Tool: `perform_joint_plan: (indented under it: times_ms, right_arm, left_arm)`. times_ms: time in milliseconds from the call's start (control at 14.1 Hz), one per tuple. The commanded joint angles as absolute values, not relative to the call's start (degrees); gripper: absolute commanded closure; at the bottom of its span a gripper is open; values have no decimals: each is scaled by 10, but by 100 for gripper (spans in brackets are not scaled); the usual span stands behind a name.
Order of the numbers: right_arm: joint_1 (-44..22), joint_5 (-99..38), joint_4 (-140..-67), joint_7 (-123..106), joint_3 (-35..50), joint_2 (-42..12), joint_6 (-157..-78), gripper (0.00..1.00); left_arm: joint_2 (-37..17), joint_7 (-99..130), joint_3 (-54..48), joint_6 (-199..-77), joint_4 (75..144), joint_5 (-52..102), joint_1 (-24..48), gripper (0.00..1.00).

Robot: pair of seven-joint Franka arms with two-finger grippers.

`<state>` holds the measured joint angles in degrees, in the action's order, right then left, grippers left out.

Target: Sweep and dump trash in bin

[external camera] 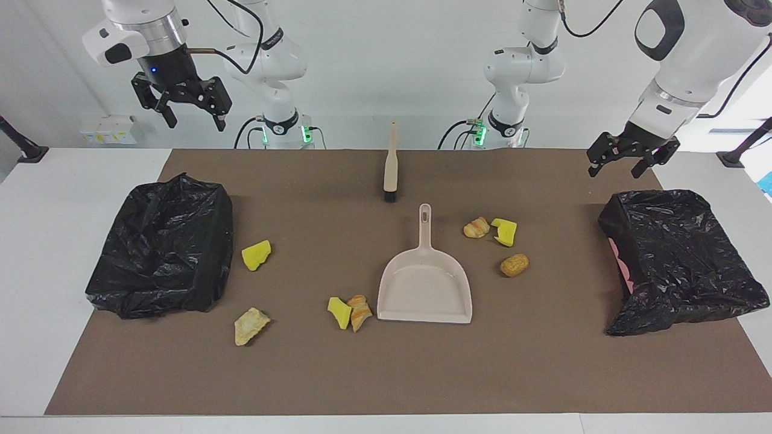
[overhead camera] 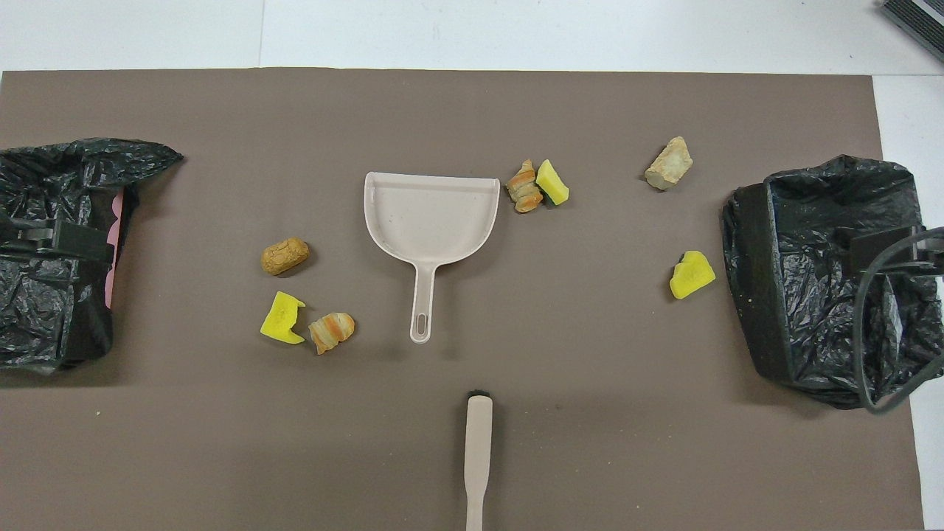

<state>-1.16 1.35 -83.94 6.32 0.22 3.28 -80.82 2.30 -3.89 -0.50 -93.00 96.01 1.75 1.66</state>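
My right gripper should grab the dustpan by its narrow handle (overhead camera: pixel 422 305) next, because the flat pan is wider than my fingers can span.
Several scraps of trash lie on the brown mat: a yellow sponge chunk (external camera: pixel 256 255) and a tan piece (external camera: pixel 250 325) near one bin, a yellow and bread pair (external camera: pixel 350 312) beside the dustpan's mouth, and bread (external camera: pixel 476 227), yellow sponge (external camera: pixel 504 231) and a brown bun (external camera: pixel 514 264) toward the left arm's end. The beige dustpan (external camera: pixel 425 289) lies flat mid-mat, its handle toward the robots. The brush (external camera: pixel 391 166) lies nearer to the robots. My right gripper (external camera: pixel 196 120) hangs open and empty, high over the black-lined bin (external camera: pixel 160 247). My left gripper (external camera: pixel 614 172) is open and empty over the other bin (external camera: pixel 681 259).
The two black bag-lined bins (overhead camera: pixel 818 280) (overhead camera: pixel 51 251) stand at the two ends of the mat. The dustpan (overhead camera: pixel 430 221) and brush (overhead camera: pixel 478 457) are in line at mid-table. A cable loop (overhead camera: pixel 866 332) hangs over the bin at the right arm's end.
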Motion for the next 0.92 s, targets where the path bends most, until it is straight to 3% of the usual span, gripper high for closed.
perform_joint_plan:
  times_ms: [0, 569, 853]
  right_arm:
    - [-5, 11, -848, 53, -3, 40, -807, 0]
    - [-18, 11, -850, 70, 4, 33, -822, 0]
    - [-72, 16, -846, 104, 4, 5, -856, 0]
  left_arm:
    - [44, -44, -4, -907, 976, 18, 55, 0]
    - [115, 76, -4, -924, 1090, 18, 271, 0]
    - [155, 120, -4, -959, 1156, 24, 365, 0]
